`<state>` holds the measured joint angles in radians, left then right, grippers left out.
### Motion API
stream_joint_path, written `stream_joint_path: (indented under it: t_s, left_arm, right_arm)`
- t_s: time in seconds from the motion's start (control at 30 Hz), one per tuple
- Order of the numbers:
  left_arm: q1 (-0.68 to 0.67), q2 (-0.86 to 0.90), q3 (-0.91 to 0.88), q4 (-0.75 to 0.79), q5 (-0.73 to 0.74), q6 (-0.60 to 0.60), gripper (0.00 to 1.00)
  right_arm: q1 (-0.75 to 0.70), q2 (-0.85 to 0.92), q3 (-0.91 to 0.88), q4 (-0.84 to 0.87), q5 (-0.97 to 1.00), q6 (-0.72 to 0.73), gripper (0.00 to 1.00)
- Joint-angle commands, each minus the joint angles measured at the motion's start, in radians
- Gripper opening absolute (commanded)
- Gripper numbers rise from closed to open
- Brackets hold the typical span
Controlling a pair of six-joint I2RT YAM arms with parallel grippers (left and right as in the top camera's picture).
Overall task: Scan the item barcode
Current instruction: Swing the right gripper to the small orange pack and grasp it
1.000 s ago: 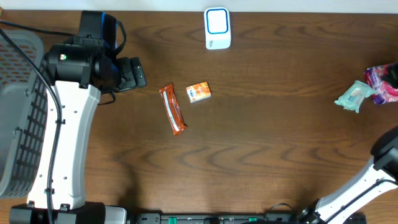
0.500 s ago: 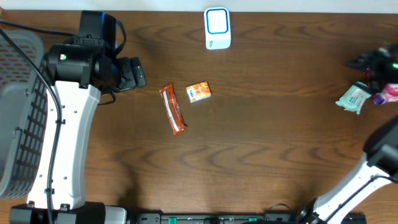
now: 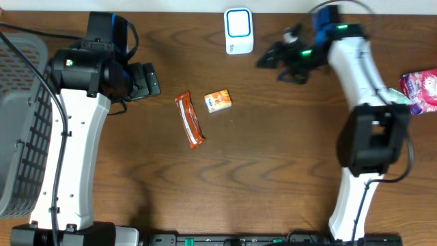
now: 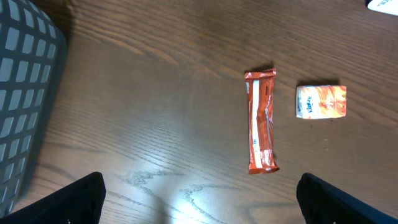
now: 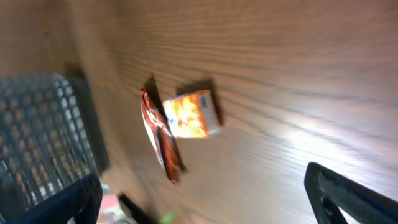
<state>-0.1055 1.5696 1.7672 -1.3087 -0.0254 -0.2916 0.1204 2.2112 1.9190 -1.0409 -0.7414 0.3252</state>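
Observation:
Next, my right gripper grabs the small orange packet [image 3: 218, 100] by its end away from the red snack bar, leaving the packet's body exposed to scan.
A white scanner with a blue face [image 3: 238, 31] stands at the table's far edge. A red snack bar [image 3: 190, 119] and a small orange packet [image 3: 218, 100] lie side by side left of centre. My left gripper [image 3: 151, 80] hovers open just left of them; its wrist view shows the bar [image 4: 261, 121] and packet [image 4: 320, 101] ahead of the wide-apart fingers [image 4: 81, 196]. My right gripper [image 3: 276, 65] is open and empty, just right of the scanner. Its blurred wrist view shows the packet [image 5: 189, 115] and bar [image 5: 160, 140].
A grey mesh basket [image 3: 20, 137] stands at the left edge, also in the left wrist view [image 4: 25, 93]. A pink bag [image 3: 423, 87] and a pale green packet [image 3: 403, 98] lie at the far right, behind the right arm.
The right arm has swung from the far right edge to the far middle of the table beside the scanner, and its jaws have opened. The left arm and the items have not moved.

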Motion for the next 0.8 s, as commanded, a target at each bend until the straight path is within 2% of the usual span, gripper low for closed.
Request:
stream_joint_path:
  t_s: [0.0,0.13,0.27,0.47,0.53,0.73,0.77]
  left_arm:
    - [0.003,0.007,-0.002,-0.004,-0.001,-0.008,0.98]
    - [0.003,0.007,-0.002,-0.004,-0.001,-0.008,0.98]
    - [0.003,0.007,-0.002,-0.004,-0.001,-0.008,0.98]
    - [0.003,0.007,-0.002,-0.004,-0.001,-0.008,0.98]
    - [0.003,0.007,-0.002,-0.004,-0.001,-0.008,0.98]
    - [0.003,0.007,-0.002,-0.004,-0.001,-0.008,0.98]
    - [0.003,0.007,-0.002,-0.004,-0.001,-0.008,0.98]
  right_arm:
    - [0.109,-0.012,-0.068,0.075,0.106,0.369,0.99]
    - [0.208,-0.012,-0.135,0.174,0.192,0.589,0.99]
    - [0.27,-0.012,-0.169,0.177,0.259,0.8,0.92]
    - [0.333,-0.012,-0.22,0.207,0.369,1.03,0.84]
    - [0.351,-0.012,-0.244,0.253,0.405,1.069,0.82]
    - [0.39,-0.012,-0.322,0.495,0.416,1.065,0.8]
    - [0.397,-0.012,-0.336,0.527,0.424,1.066,0.72]
